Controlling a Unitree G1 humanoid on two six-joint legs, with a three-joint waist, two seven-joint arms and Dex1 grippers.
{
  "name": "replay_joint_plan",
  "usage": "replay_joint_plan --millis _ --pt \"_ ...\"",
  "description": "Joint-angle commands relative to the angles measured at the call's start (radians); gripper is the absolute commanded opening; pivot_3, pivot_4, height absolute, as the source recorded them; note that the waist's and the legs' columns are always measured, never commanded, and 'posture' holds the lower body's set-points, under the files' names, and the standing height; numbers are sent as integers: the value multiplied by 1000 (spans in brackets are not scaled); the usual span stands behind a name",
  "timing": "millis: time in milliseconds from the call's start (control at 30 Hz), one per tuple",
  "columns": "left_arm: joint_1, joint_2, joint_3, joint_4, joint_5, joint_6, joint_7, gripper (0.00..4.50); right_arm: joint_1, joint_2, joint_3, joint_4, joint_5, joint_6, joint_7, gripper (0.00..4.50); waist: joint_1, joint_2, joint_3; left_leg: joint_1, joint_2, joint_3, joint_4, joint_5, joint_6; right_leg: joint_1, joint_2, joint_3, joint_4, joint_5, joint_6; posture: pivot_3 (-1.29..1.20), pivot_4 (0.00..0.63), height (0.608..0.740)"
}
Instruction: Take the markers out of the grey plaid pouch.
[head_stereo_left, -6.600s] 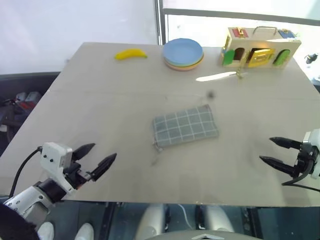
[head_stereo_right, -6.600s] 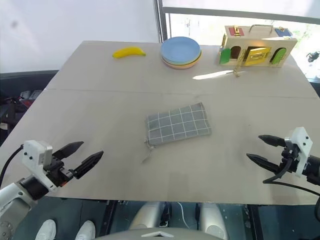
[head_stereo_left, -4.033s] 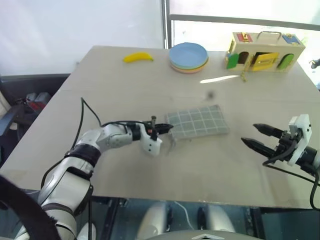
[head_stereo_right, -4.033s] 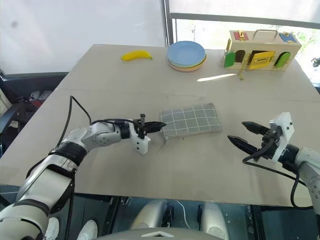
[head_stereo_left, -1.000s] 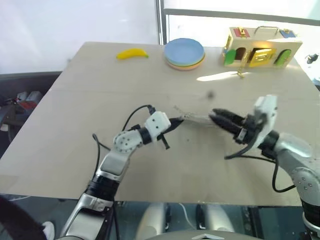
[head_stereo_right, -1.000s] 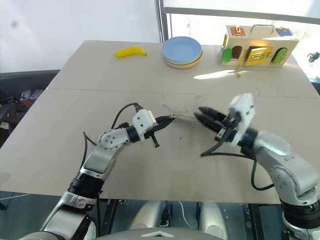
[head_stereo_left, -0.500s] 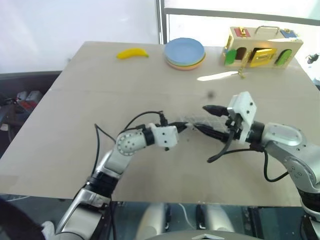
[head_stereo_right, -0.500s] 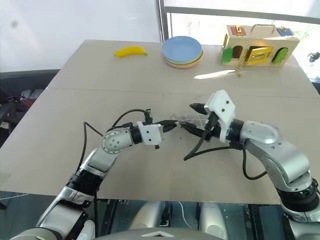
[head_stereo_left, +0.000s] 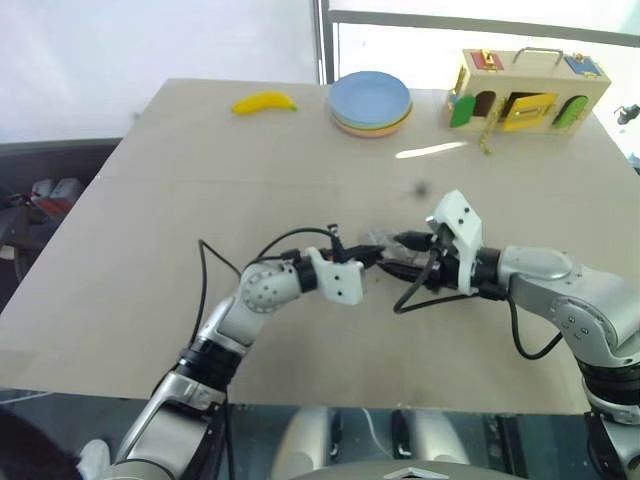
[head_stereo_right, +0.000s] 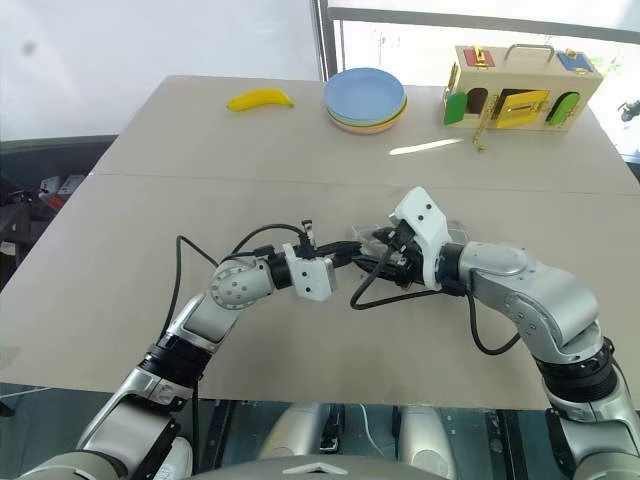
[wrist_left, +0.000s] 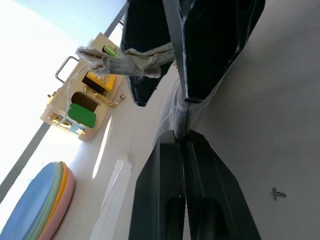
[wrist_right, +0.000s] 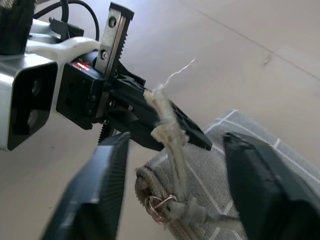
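Note:
My right gripper grabs the zipper by its frayed fabric tab (wrist_right: 175, 160) next, to unzip the pouch and reach the markers.
The grey plaid pouch (wrist_right: 250, 170) is lifted off the table (head_stereo_left: 200, 200) between my two grippers. My left gripper (wrist_left: 182, 137) is shut on the edge of its fabric at the zipper end. In the right wrist view a frayed pale cord (wrist_right: 167, 125) hangs from the small zipper ring (wrist_right: 157, 202). My right gripper (wrist_right: 177, 137) is open, one finger on each side of that cord and the pouch's end. In the left eye view the left gripper (head_stereo_left: 372, 254) and right gripper (head_stereo_left: 398, 256) meet tip to tip over the table's middle. The markers are hidden.
At the table's far side lie a yellow banana (head_stereo_left: 264, 103), a stack of coloured plates (head_stereo_left: 370, 102) and a wooden latch box (head_stereo_left: 528, 90). Bare tabletop lies all around the arms.
The pouch, once flat on the table, is now held up by my left gripper. My right gripper has come in from the right to the pouch's end, and the left wrist has rolled.

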Motion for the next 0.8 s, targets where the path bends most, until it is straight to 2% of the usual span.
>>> replay_joint_plan --millis 33,100,133,333,433,533,600,800 --pt "-5 -9 11 -17 -25 6 11 0 -18 12 -44 -21 24 0 -4 906 0 0 0 0 0 0 0 0 0 0 0 0 0 0 0 0 150 740" --pt "0 -11 12 -17 -32 17 10 0 -18 22 -73 -23 50 9 -10 162 0 0 0 0 0 0 0 0 0 0 0 0 0 0 0 0 150 740" --pt "2 -12 14 -15 -37 23 9 0 -14 23 -83 -25 60 12 -11 64 0 0 0 0 0 0 0 0 0 0 1 0 0 0 0 0 150 740" --pt "10 -30 26 -10 -113 64 -12 0 1 52 -148 -29 108 23 -45 64 0 0 0 0 0 -1 0 0 0 1 1 -1 0 0 0 0 150 740" --pt "14 -30 18 -24 -138 50 -29 867 3 55 -144 -31 107 18 -53 0 0 0 0 0 0 -1 1 0 0 1 2 -1 0 0 0 0 150 740" --pt "11 -34 12 -31 -129 44 -27 2203 2 55 -135 -35 107 17 -51 0 0 0 0 0 0 -1 1 0 0 1 2 -1 0 0 0 0 150 740" --pt "4 -37 7 -34 -126 40 -29 2844 1 52 -130 -37 106 14 -45 0 0 0 0 0 0 -1 1 0 0 1 3 -1 0 0 0 0 150 740" --pt "-27 -34 0 -35 -106 9 -37 2844 5 44 -113 -37 95 7 -35 0 0 0 0 0 0 -1 2 0 0 2 4 -2 1 0 0 0 150 740"
